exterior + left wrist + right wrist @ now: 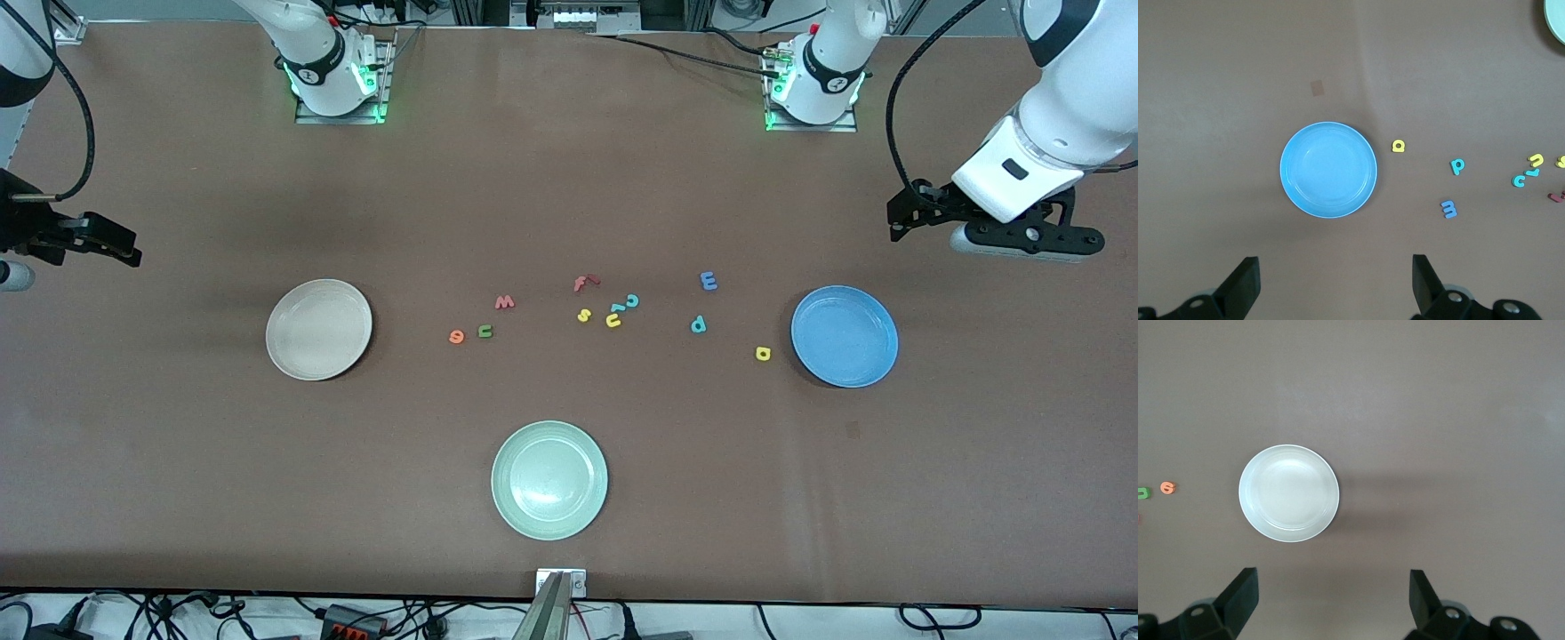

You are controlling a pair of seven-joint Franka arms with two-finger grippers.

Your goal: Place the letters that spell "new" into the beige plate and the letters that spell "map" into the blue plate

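My left gripper grips the teal p by its round loop next, to help spell "map" in the blue plate (845, 336).
The beige plate (318, 329) (1289, 493) lies toward the right arm's end of the table, the blue plate (845, 336) (1328, 169) toward the left arm's end. Between them lie the salmon w (504, 302), green n (484, 332) (1143, 493) and orange e (456, 336) (1167, 487), then the blue m (708, 281) (1449, 209), teal p (698, 324) (1457, 166) and yellow a (762, 353) (1398, 145). My left gripper (896, 222) (1336, 273) hangs open over bare table beside the blue plate. My right gripper (129, 249) (1333, 590) hangs open over bare table beside the beige plate. Both plates hold nothing.
A pale green plate (549, 480) lies nearest the front camera, at mid-table. In the middle of the letter row lie a red f (584, 284), a yellow s (583, 315), a yellow u (613, 320) and a teal c (631, 300).
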